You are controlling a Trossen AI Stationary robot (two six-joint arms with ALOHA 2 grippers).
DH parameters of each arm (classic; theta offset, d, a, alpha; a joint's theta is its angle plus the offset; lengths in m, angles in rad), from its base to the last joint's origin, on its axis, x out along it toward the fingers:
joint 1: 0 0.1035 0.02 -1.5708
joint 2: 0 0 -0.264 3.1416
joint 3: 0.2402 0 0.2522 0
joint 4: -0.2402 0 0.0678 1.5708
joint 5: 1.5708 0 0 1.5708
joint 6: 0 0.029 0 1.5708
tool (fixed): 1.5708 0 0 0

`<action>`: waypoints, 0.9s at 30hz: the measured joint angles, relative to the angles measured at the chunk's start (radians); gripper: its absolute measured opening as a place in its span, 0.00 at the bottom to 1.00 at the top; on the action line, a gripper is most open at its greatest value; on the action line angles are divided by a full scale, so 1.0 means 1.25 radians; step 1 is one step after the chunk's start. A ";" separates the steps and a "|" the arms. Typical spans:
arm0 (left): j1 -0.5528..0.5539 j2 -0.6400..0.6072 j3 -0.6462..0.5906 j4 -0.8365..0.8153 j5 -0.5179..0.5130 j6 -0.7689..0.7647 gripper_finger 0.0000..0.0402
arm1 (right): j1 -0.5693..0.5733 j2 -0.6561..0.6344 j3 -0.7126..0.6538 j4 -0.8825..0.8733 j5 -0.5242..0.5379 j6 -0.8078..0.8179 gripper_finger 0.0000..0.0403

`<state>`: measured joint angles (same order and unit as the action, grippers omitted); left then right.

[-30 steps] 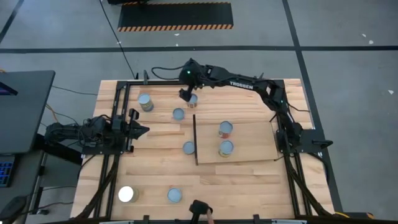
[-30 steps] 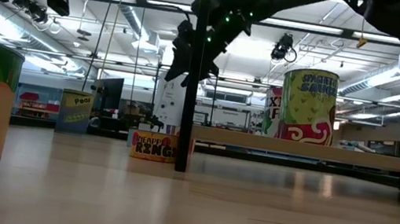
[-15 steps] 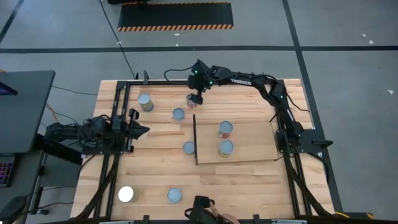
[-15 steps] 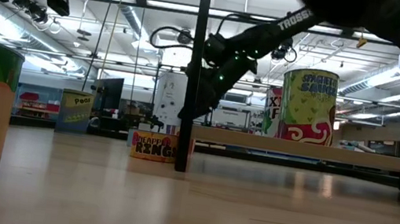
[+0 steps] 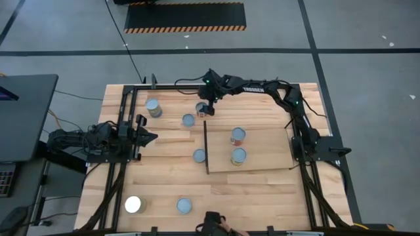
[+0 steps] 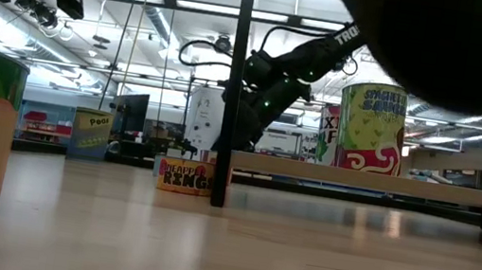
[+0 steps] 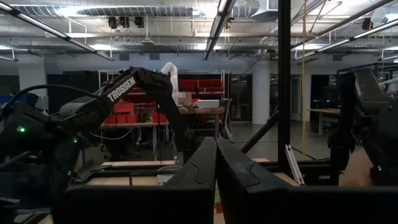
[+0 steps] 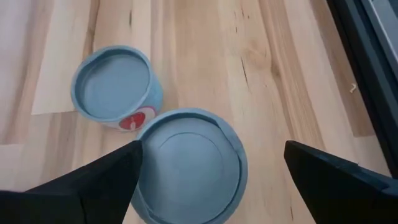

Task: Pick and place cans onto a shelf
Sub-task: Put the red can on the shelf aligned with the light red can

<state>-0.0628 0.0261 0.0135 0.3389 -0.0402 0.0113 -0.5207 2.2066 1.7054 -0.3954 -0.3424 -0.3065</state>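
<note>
I will place this can onto the shelf (image 5: pixel 262 154), so next I will grab this can's round side just below the blue-grey top with my right gripper.
Several round tins with blue-grey tops stand on the planked table. Two cans (image 5: pixel 237 136) (image 5: pixel 238 156) stand on the shelf (image 5: pixel 262 154), a pale panel with a dark upright strip (image 5: pixel 206 147) on its left edge. My right gripper (image 8: pixel 212 152) is open and slants down over a can (image 8: pixel 186 165) at the far middle of the table (image 5: pixel 201 108), a finger on either side of its top. Another can (image 8: pixel 115 84) stands close beside it. My left gripper (image 5: pixel 152 137) waits shut at the table's left.
Loose cans stand at the far left (image 5: pixel 153 107), just left of the strip (image 5: pixel 199 155), and near the front edge (image 5: pixel 184 206), beside one glaring white can (image 5: pixel 133 204). A dark object with a hand (image 5: pixel 216 226) shows at the near edge. Bare planks lie between.
My right gripper has come down toward the can at the far middle of the table, shifting slightly toward the right edge, and has tipped and rolled so that it slants down onto it. Its fingers stay wide apart. No can has moved.
</note>
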 joint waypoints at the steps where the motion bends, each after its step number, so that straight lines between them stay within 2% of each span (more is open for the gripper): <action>1: 0.000 0.000 0.000 0.000 0.000 0.000 0.03 | 0.002 -0.003 0.000 0.001 0.002 -0.001 0.99; 8: 0.000 0.000 0.000 0.000 0.000 0.000 0.03 | 0.025 -0.018 0.000 -0.005 -0.032 -0.008 0.99; 14: 0.000 0.000 0.000 0.000 0.000 0.000 0.03 | 0.036 0.012 -0.001 0.019 0.054 -0.049 0.99; 23: 0.000 0.000 0.000 0.000 0.000 0.000 0.03 | 0.042 0.013 -0.001 0.002 0.045 -0.051 0.99; 27: 0.000 0.000 0.000 0.000 0.000 0.000 0.03 | 0.041 0.013 -0.001 -0.002 0.068 -0.041 0.95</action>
<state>-0.0629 0.0257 0.0135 0.3389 -0.0402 0.0113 -0.4698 2.2227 1.7046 -0.3985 -0.2577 -0.3577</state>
